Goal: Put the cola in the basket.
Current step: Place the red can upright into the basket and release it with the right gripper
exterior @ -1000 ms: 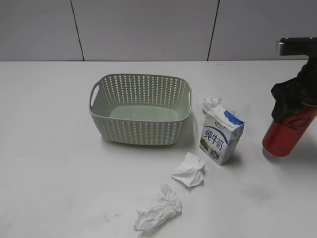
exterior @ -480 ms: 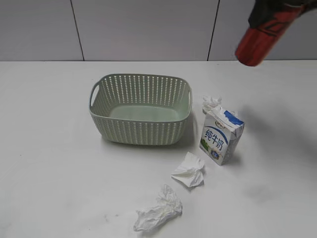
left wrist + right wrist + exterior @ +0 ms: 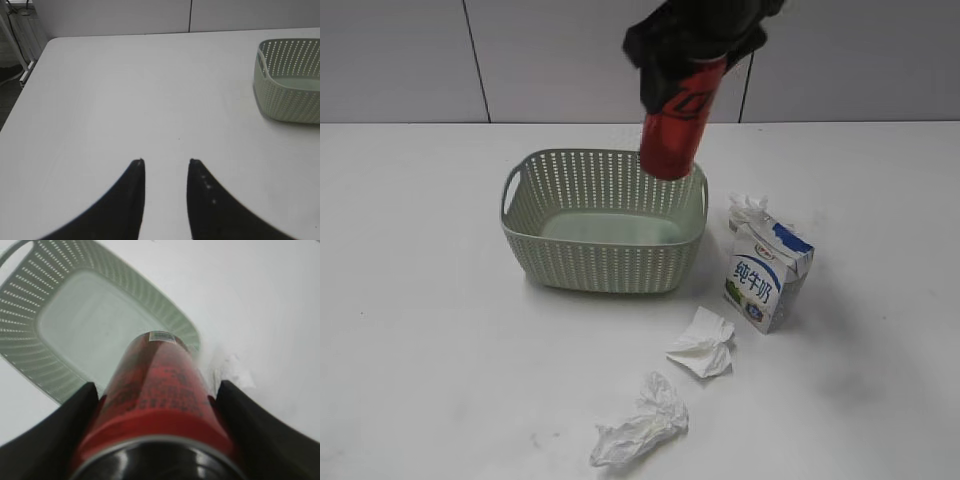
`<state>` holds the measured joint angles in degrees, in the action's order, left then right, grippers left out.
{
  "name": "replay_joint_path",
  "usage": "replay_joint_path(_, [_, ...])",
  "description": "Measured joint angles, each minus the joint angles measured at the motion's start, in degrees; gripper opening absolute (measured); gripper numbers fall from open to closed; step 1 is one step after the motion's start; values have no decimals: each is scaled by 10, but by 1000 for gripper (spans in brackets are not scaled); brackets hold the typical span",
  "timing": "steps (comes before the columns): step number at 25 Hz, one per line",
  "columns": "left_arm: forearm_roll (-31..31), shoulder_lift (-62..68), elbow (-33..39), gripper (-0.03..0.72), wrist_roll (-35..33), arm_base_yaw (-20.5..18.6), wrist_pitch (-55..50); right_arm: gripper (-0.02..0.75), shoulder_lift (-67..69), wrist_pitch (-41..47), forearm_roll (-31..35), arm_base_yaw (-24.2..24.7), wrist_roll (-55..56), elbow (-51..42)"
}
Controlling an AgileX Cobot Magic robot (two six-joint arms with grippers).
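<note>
The lower end of the cola (image 3: 666, 168) is high above the basket's bottom; my right gripper should lower it farther before releasing.
My right gripper (image 3: 692, 62) is shut on the red cola can (image 3: 678, 125) and holds it in the air, slightly tilted, above the back right part of the sage-green basket (image 3: 602, 258). In the right wrist view the cola (image 3: 157, 390) sits between the two black fingers (image 3: 155, 405), with the empty basket (image 3: 35, 310) below it. My left gripper (image 3: 165, 162) is open and empty over bare table, and the basket (image 3: 287, 102) shows at the right edge of its view.
A white-and-blue milk carton (image 3: 766, 276) stands right of the basket. Crumpled white tissues lie behind the carton (image 3: 748, 208), in front of it (image 3: 703, 343) and nearer the front edge (image 3: 638, 422). A grey panelled wall backs the white table (image 3: 420, 330).
My right gripper has carried the cola from the table at the far right, up and leftwards, to above the basket's back right part. The left gripper cannot be compared.
</note>
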<state>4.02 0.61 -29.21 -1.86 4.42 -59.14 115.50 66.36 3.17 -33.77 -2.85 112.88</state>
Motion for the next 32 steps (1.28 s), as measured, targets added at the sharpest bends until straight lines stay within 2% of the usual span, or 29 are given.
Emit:
replay_joint_path(6, [0,0,0,232,0,0,0,518,95,-4,1,-40,-1,29])
replay_joint_path(13, [0,0,0,232,0,0,0,517,160,-20,18,-41,-1,30])
replay_joint_path(21, [0,0,0,232,0,0,0,519,166,-6,18,-41,-1,37])
replay_joint_path(26, [0,0,0,232,0,0,0,652,167,7,23,-41,0,79])
replay_joint_path(32, [0,0,0,231,0,0,0,657,167,14,27,-36,0,198])
